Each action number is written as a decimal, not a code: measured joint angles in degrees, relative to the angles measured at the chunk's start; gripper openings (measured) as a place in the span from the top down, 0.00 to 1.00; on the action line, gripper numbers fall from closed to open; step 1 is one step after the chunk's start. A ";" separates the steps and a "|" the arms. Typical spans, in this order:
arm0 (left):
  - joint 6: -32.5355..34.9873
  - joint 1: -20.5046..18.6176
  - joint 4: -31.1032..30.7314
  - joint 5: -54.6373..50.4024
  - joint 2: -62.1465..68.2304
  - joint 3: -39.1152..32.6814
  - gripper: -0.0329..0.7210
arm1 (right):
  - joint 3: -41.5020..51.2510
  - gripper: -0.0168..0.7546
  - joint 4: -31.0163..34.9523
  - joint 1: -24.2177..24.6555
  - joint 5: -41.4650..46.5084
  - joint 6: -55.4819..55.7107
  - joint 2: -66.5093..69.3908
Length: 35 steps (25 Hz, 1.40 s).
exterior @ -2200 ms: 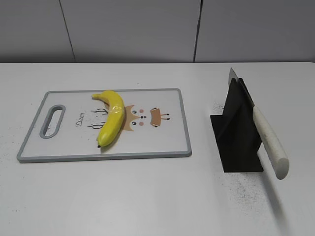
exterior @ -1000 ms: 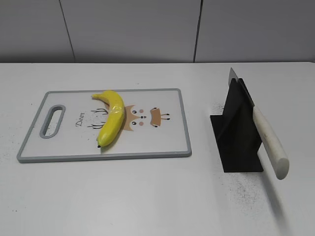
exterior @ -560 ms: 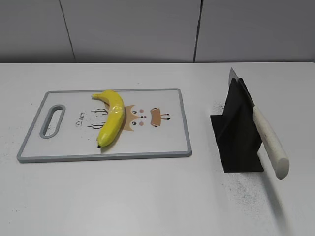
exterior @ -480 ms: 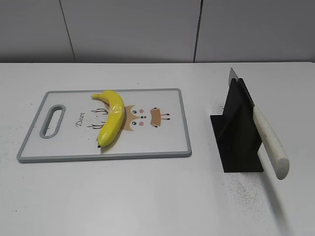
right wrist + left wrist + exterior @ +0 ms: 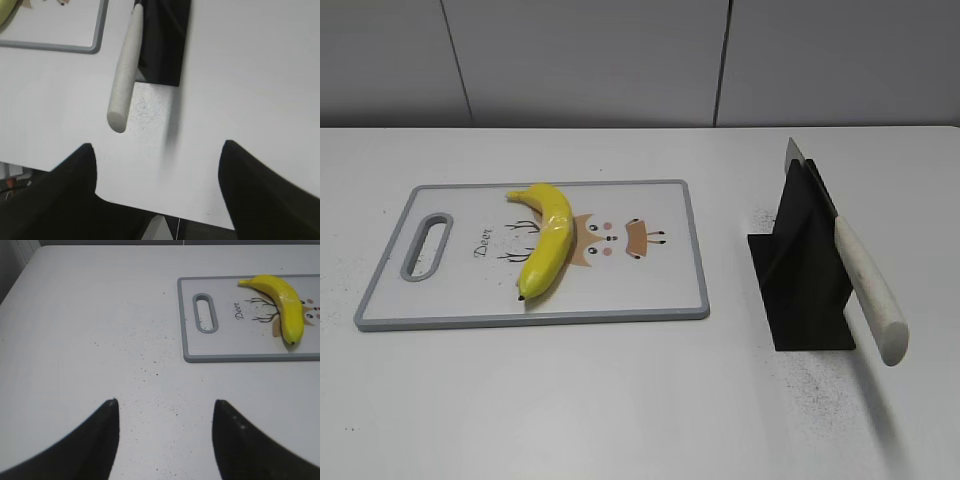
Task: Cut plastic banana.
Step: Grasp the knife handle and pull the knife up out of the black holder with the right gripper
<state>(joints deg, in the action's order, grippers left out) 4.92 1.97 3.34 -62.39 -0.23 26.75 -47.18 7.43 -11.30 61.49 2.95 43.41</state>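
The knife's blade is held in the black stand, but the handle sticks out free, so my right gripper should next grab the knife by its white handle [image 5: 870, 290] [image 5: 126, 72].
The plastic banana [image 5: 546, 238] lies curved on a white cutting board [image 5: 650, 290] with a grey rim, left of the table's middle; it also shows in the left wrist view [image 5: 286, 304]. A knife with a white handle [image 5: 868, 288] rests in a black stand [image 5: 798, 275]; the handle shows in the right wrist view [image 5: 125, 70]. My left gripper [image 5: 165, 402] is open and empty over bare table, left of the board [image 5: 225, 345]. My right gripper [image 5: 157, 145] is open and empty near the table's front edge, below the knife handle. Neither arm shows in the exterior view.
The white table [image 5: 620, 400] carries dark specks near the stand and left of the board. A grey panelled wall [image 5: 620, 60] runs behind. The table's front edge [image 5: 150, 212] shows in the right wrist view.
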 joint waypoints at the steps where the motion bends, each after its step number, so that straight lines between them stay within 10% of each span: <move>1: 0.00 0.00 0.00 0.00 0.00 0.00 0.22 | 0.00 0.24 -0.01 -1.62 -0.24 0.76 1.59; 35: 0.00 0.00 -0.14 0.00 0.00 0.00 0.22 | -10.31 0.24 2.32 -6.70 -5.89 6.10 48.25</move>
<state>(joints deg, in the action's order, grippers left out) 4.92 1.97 3.20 -62.39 -0.23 26.75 -57.49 9.76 -18.00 55.60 9.04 91.65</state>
